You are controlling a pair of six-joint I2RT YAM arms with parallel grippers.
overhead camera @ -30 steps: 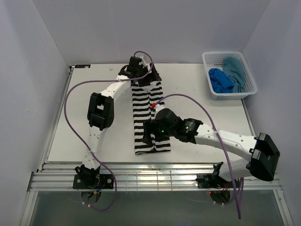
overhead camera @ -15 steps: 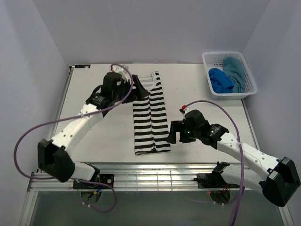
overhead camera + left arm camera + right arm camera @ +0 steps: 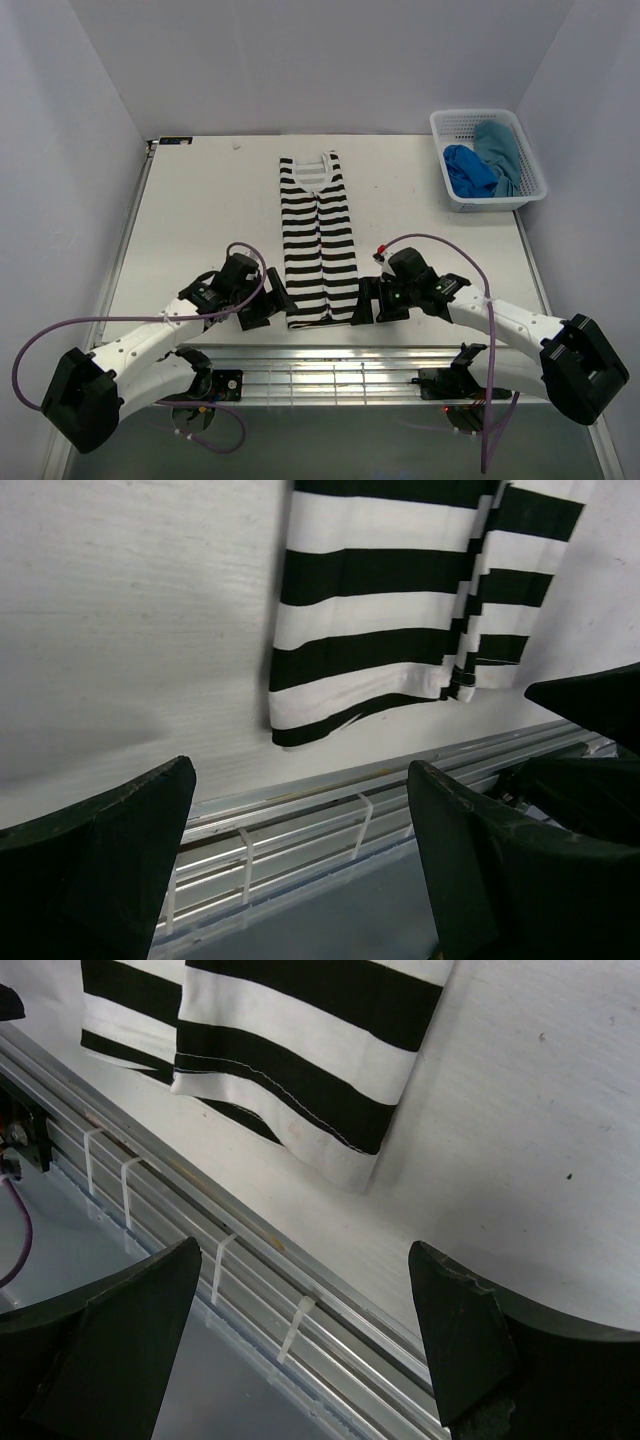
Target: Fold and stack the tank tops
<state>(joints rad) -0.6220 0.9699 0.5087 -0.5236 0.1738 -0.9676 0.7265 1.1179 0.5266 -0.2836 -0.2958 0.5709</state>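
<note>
My left gripper should next grab the striped tank top by its near hem corner (image 3: 292, 324) (image 3: 285, 733). Then it can fold the hem over toward the neckline.
The black-and-white striped tank top (image 3: 320, 240) lies flat as a long narrow strip down the middle of the table, neckline at the far end. Its near hem shows in the left wrist view (image 3: 390, 640) and the right wrist view (image 3: 290, 1070). My left gripper (image 3: 272, 308) is open and empty just left of the hem's near corner. My right gripper (image 3: 364, 303) is open and empty just right of the hem. The royal blue top (image 3: 468, 170) and the teal top (image 3: 500, 150) lie bunched in the white mesh basket (image 3: 470, 120).
The basket stands at the table's far right. A metal rail (image 3: 330, 375) runs along the table's near edge, right below the hem and both grippers; it also shows in the left wrist view (image 3: 330, 800) and the right wrist view (image 3: 200, 1220).
The left arm has swung from the shirt's far neckline end down to its near hem. The right gripper has moved to the hem's right side. The striped top now lies uncovered.
</note>
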